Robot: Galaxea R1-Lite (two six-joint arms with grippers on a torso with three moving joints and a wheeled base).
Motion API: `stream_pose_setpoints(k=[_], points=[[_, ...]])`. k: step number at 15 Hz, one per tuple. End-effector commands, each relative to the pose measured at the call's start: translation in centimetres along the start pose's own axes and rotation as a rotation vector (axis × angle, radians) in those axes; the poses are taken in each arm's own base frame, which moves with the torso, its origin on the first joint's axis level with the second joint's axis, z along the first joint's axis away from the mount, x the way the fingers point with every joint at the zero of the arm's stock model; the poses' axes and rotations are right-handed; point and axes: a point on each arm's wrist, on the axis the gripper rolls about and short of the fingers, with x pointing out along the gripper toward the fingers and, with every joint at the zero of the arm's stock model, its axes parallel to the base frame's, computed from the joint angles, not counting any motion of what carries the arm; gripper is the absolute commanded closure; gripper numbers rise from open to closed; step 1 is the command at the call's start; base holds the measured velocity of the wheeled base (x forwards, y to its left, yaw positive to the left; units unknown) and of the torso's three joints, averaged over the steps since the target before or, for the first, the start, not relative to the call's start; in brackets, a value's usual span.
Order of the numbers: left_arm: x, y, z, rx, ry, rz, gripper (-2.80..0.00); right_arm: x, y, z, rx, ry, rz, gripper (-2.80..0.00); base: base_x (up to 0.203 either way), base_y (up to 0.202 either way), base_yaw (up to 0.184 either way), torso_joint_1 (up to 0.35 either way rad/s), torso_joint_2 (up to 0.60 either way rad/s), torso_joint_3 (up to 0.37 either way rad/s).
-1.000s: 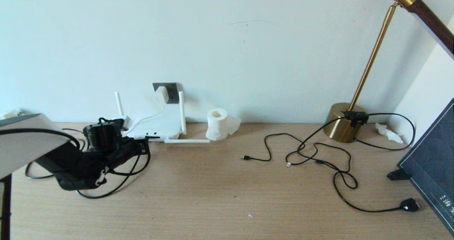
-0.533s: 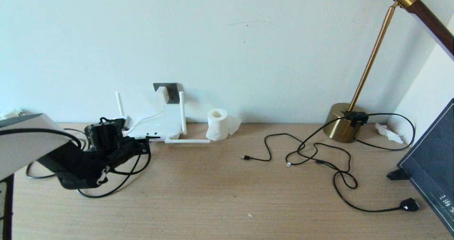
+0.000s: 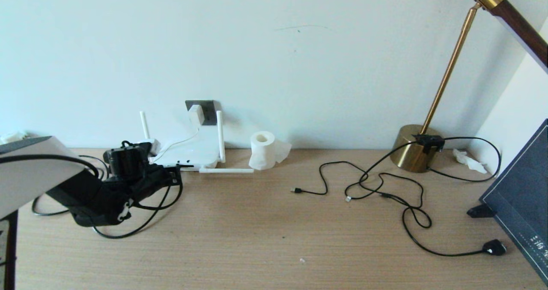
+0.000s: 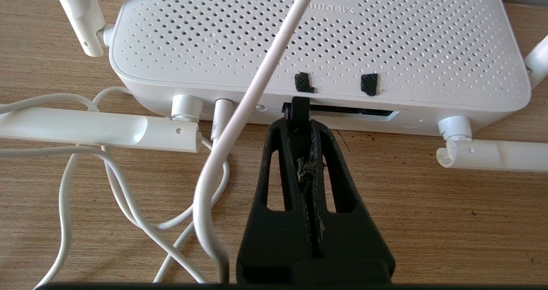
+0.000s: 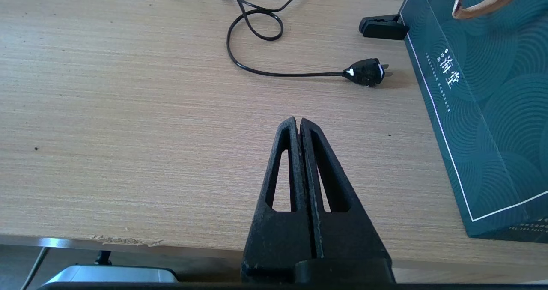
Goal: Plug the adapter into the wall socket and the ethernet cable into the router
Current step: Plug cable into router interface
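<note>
I should release the ethernet plug with my left gripper, as its black body sits flush against the router's port slot, tip inside, and it would stay in.
The white router (image 3: 190, 153) lies flat against the wall at the back left, also seen close up as the router (image 4: 317, 37). The white adapter (image 3: 195, 114) sits in the dark grey wall socket (image 3: 207, 108), its thin cord hanging down to the router. My left gripper (image 4: 299, 125) is shut on the ethernet cable plug (image 4: 299, 112), whose tip is at the leftmost end of the router's dark port slot (image 4: 342, 110). The black ethernet cable (image 3: 141, 219) loops on the table under the left arm (image 3: 111, 187). My right gripper (image 5: 298, 123) is shut and empty above the table's front edge.
A white tissue roll (image 3: 262, 150) stands right of the router. Thin black USB cables (image 3: 368, 183), the lamp cord with its bulky plug (image 3: 494, 248) and the brass lamp base (image 3: 415, 153) fill the right side. A dark green bag (image 5: 483, 88) stands at the far right.
My left gripper has edged a little forward toward the router with the plug in it, and the cable loop has shifted slightly. Nothing else has moved.
</note>
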Motion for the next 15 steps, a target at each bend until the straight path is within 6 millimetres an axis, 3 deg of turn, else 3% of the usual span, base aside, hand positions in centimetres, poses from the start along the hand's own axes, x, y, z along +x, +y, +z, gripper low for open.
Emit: stream_pose_setpoints(k=[1, 3, 4, 9, 15], points=[[0.0, 0.1, 0.1, 0.000, -0.009, 0.001, 0.00, 0.0, 0.0, 0.0, -0.001, 0.003, 0.001, 0.00, 0.000, 0.000, 0.000, 0.000, 0.00, 0.000], [-0.1, 0.0, 0.1, -0.001, -0.008, -0.002, 0.00, 0.0, 0.0, 0.0, -0.001, 0.003, 0.001, 0.00, 0.000, 0.000, 0.000, 0.000, 0.00, 0.000], [-0.1, 0.0, 0.1, -0.001, -0.009, -0.004, -2.80, 0.0, 0.0, 0.0, -0.001, 0.003, 0.001, 0.00, 0.000, 0.000, 0.000, 0.000, 0.00, 0.000], [-1.5, -0.1, -0.2, -0.002, -0.001, -0.004, -2.80, 0.0, 0.0, 0.0, -0.001, 0.003, 0.001, 0.00, 0.000, 0.000, 0.000, 0.000, 0.00, 0.000], [-5.8, -0.9, 0.8, 0.001, -0.006, -0.019, -2.80, 0.0, 0.0, 0.0, -0.001, 0.003, 0.001, 0.00, 0.000, 0.000, 0.000, 0.000, 0.00, 0.000]])
